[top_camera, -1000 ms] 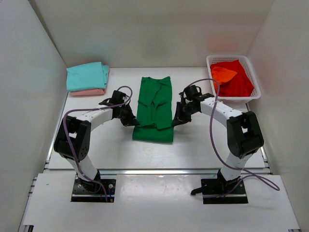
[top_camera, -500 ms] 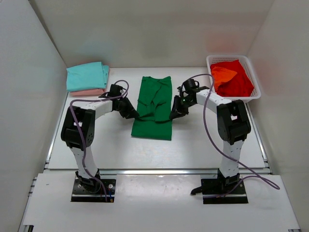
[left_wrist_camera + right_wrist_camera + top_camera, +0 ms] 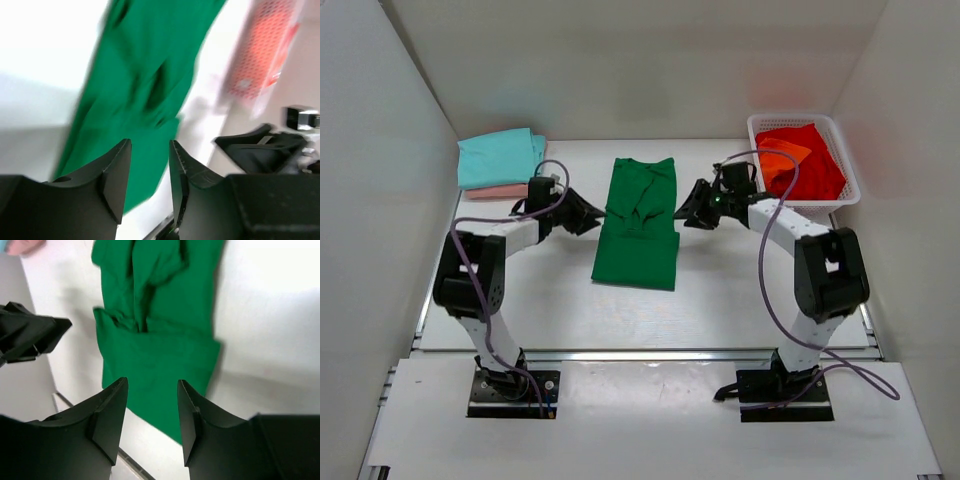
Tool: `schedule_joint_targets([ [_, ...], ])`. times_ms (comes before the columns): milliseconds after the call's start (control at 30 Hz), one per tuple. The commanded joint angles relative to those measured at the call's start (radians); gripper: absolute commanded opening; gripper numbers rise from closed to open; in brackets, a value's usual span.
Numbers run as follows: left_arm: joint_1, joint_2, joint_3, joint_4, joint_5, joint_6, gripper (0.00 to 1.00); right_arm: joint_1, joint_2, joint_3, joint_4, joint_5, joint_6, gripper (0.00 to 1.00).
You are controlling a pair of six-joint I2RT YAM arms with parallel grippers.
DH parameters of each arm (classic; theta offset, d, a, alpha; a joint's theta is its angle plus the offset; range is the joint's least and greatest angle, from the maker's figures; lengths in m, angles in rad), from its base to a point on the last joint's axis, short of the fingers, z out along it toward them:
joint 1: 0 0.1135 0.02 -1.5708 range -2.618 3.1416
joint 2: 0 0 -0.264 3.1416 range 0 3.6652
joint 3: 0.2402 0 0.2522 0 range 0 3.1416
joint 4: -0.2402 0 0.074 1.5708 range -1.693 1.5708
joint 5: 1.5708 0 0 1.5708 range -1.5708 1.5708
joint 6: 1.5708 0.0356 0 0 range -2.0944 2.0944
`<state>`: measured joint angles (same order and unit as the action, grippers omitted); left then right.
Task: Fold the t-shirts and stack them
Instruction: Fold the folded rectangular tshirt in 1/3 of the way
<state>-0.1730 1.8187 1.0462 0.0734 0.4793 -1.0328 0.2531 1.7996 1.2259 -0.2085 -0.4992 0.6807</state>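
Observation:
My left gripper is going to grab the t-shirt's near-end corner next, opposite my right gripper's corner. Then it can fold over the near end of the green t-shirt (image 3: 638, 225).
A dark green t-shirt (image 3: 638, 225) lies folded into a long strip at mid table, with creased layers at its far half. My left gripper (image 3: 588, 213) hovers just off its left edge, open and empty. My right gripper (image 3: 686, 210) is open and empty just off its right edge. In the left wrist view the gripper (image 3: 150, 150) frames the green t-shirt (image 3: 145, 75). The right wrist view shows the gripper (image 3: 152, 390) above the green t-shirt (image 3: 160, 340). A teal t-shirt (image 3: 498, 157) lies folded on a pale pink one (image 3: 502, 190) at the far left.
A white lattice basket (image 3: 790, 117) at the far right holds a red t-shirt (image 3: 817, 172) and an orange one (image 3: 782, 152). White walls close in the table on the left, back and right. The left arm's fingers (image 3: 30, 335) show in the right wrist view.
Both grippers have opened, let go of the green t-shirt's sides and drawn away outward and toward the far side. The shirt now lies flat on the table.

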Motion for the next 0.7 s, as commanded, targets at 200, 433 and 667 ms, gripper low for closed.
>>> schedule_joint_targets([
  [200, -0.146, -0.407, -0.313, -0.257, -0.399, 0.264, 0.54, 0.245, -0.385, -0.426, -0.042, 0.409, 0.225, 0.42],
  [433, -0.171, -0.452, -0.402, -0.205, -0.459, 0.244, 0.56, 0.322, -0.398, -0.609, 0.076, 0.383, 0.355, 0.42],
  [667, -0.194, -0.447, -0.437, -0.204, -0.478, 0.208, 0.55, 0.334, -0.326, -0.606, 0.146, 0.373, 0.379, 0.43],
])
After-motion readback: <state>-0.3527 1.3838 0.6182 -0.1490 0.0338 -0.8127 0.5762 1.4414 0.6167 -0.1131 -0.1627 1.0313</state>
